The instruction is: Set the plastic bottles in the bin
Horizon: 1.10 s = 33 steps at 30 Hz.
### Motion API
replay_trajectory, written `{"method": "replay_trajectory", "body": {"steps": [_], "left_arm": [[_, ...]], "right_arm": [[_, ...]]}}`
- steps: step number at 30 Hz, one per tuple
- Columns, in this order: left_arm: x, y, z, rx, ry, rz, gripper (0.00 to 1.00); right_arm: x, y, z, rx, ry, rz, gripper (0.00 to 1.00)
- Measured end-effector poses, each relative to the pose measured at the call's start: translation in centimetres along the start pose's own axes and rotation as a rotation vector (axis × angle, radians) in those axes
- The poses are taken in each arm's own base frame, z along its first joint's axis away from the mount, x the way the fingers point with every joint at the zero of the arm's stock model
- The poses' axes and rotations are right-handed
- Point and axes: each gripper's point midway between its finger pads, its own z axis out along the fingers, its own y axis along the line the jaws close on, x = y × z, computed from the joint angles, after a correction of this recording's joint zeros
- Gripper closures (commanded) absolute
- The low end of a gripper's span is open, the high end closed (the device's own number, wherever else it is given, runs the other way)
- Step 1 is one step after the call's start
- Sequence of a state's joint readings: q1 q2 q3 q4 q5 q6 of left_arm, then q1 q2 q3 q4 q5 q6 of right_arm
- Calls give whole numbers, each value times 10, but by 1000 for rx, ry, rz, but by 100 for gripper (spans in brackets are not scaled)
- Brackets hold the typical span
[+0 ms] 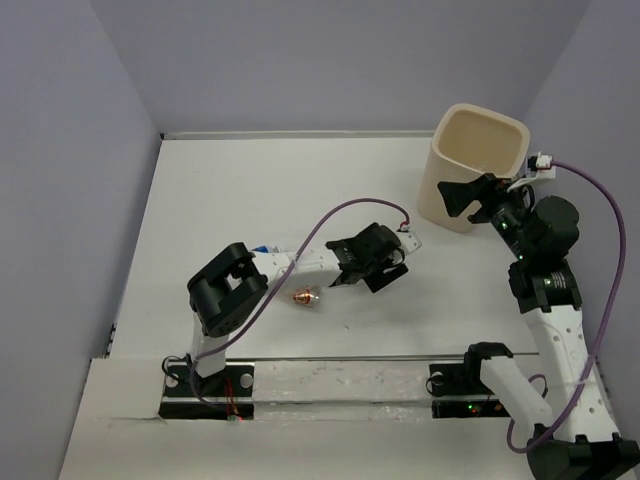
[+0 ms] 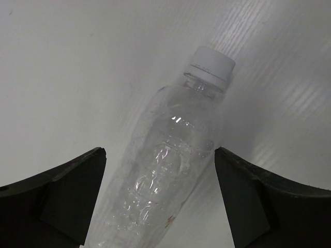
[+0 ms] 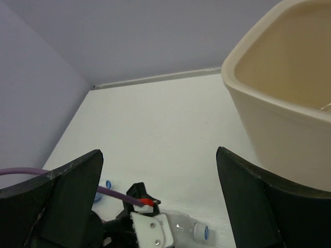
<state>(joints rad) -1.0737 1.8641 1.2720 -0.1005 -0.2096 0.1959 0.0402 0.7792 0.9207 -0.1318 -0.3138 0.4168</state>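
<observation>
The left wrist view shows the fingers down on either side of the bottle, one against its edge, so it is time for my left gripper to close on the bottle.
A clear crinkly bottle with a white cap lies on the white table between the fingers of my left gripper. The jaws are open on either side of it, the right finger close to its side. In the top view the left gripper covers this bottle. It also shows in the right wrist view. A second bottle with an orange label lies just left of the gripper. A blue cap peeks from behind the left arm. My right gripper is open and empty beside the cream bin.
The bin stands at the back right, close to the right gripper. Lilac walls enclose the table on the left, back and right. A purple cable loops over the left arm. A rail runs along the near edge.
</observation>
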Motion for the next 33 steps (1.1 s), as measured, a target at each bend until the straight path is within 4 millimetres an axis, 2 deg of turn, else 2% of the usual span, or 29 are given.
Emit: {"method": "replay_trajectory", "body": {"steps": [5,6,8,11,12,13,14,18,19,20,21,23,26,27,29,30,33], "left_arm": [[11,3,14,-6,39,12,21],[13,5,15,-7,43,13,29],[13,6,15,-9,44,12,30],[13,7,16,-10,44,16,46],[13,7,16,-10,43,20,46],[13,7,16,-10,42,20,54],[13,7,16,-9,40,21,58],[11,6,16,-2,35,19,63],[11,6,16,1,32,17,67],[10,6,16,4,30,14,68],[9,8,15,5,25,9,68],[1,13,9,3,3,-7,68],[-27,34,-15,-6,-95,-81,68],[-44,50,-30,-27,-161,-120,68],[-76,82,-66,-61,-310,-216,68],[-92,104,-91,-90,-397,-267,69],[-119,152,-153,-159,-596,-412,68]], "right_arm": [[-11,22,-18,-74,-36,-12,6],[-12,25,-21,-86,-41,-13,6],[-15,31,-26,-106,-49,-17,6],[-20,41,-35,-138,-62,-20,6],[-20,42,-36,-141,-63,-21,6],[-22,45,-39,-151,-66,-22,7],[-23,47,-40,-160,-65,-21,7],[-29,61,-47,-216,-69,-32,9],[-31,65,-49,-231,-70,-36,10],[-31,70,-51,-254,-64,-40,12],[-30,73,-52,-269,-59,-43,17],[-28,82,-56,-321,-41,-51,20],[-25,102,-63,-441,-13,-56,22],[-23,111,-66,-497,-1,-57,22],[-19,127,-73,-601,21,-62,24],[-17,132,-75,-631,31,-65,27],[-11,144,-81,-713,63,-74,31]]}}
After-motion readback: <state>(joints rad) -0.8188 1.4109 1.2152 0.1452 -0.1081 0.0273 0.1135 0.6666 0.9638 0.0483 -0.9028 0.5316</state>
